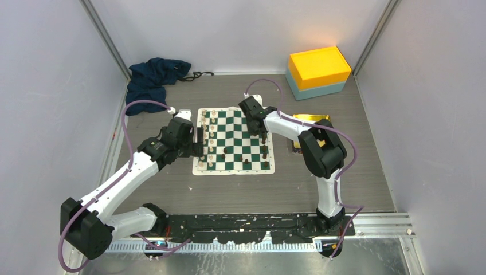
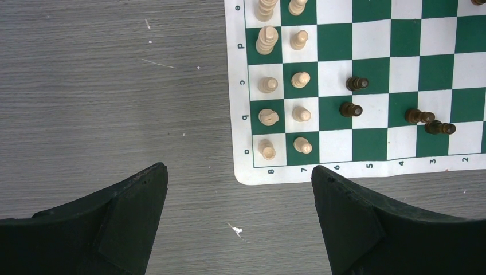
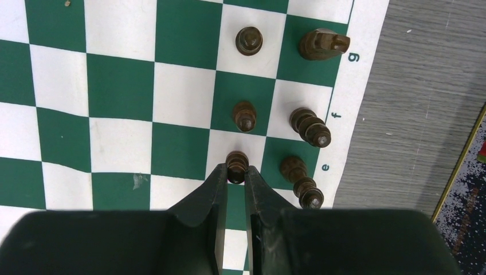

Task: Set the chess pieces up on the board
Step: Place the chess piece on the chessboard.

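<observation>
The dark pawn's point(image 3: 236, 163) base sits upright within the white square and the pawn would stand, so it is now time for my right gripper to release the dark pawn.
The green and white board point(image 1: 234, 133) lies mid-table. Cream pieces point(image 2: 300, 79) stand in two columns along its left side. Dark pieces stand on the right side point(image 3: 310, 127), and a few stand loose on the near rows point(image 2: 351, 109). My right gripper point(image 3: 236, 176) is shut on a dark pawn point(image 3: 236, 163) over a white square beside the rightmost column; it also shows in the top view point(image 1: 263, 139). My left gripper point(image 2: 239, 189) is open and empty over bare table, just off the board's near left corner point(image 1: 200, 150).
An orange and teal box point(image 1: 318, 72) stands at the back right. A gold tray point(image 1: 310, 119) lies right of the board, under the right arm. A dark blue cloth point(image 1: 153, 78) is heaped at the back left.
</observation>
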Motion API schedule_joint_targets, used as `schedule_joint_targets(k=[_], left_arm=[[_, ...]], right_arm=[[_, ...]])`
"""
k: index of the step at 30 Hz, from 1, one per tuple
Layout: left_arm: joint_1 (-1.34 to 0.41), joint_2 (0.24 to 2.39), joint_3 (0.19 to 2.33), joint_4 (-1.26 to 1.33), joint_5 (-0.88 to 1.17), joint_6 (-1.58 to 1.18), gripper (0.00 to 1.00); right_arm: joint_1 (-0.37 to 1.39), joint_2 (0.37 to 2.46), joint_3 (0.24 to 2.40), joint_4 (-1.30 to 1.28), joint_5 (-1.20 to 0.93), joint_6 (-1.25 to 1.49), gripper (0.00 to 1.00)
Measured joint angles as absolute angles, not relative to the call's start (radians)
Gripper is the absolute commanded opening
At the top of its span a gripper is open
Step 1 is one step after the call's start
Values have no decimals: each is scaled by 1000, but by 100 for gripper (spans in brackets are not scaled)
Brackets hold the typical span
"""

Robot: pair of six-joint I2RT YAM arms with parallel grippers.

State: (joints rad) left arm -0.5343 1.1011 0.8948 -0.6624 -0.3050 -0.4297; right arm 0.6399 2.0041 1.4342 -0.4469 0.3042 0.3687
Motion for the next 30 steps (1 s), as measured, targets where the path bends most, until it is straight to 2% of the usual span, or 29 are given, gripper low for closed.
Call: schedule_joint_targets(k=[7,12,18,30], left_arm=[[-535,1101,895,-662,-305,-430,97],[-534,1102,895,-662,-305,-430,97],[-534,1105,895,-662,-305,-429,97],[-534,1107,895,-662,-305,-429,97]], right_arm=[[640,2009,1440,-450,301,369,3],[640,2010,1444,-455,301,369,24],[640,2011,1444,-462,298,368,35],[644,2019,1456,-480,294,362,38]])
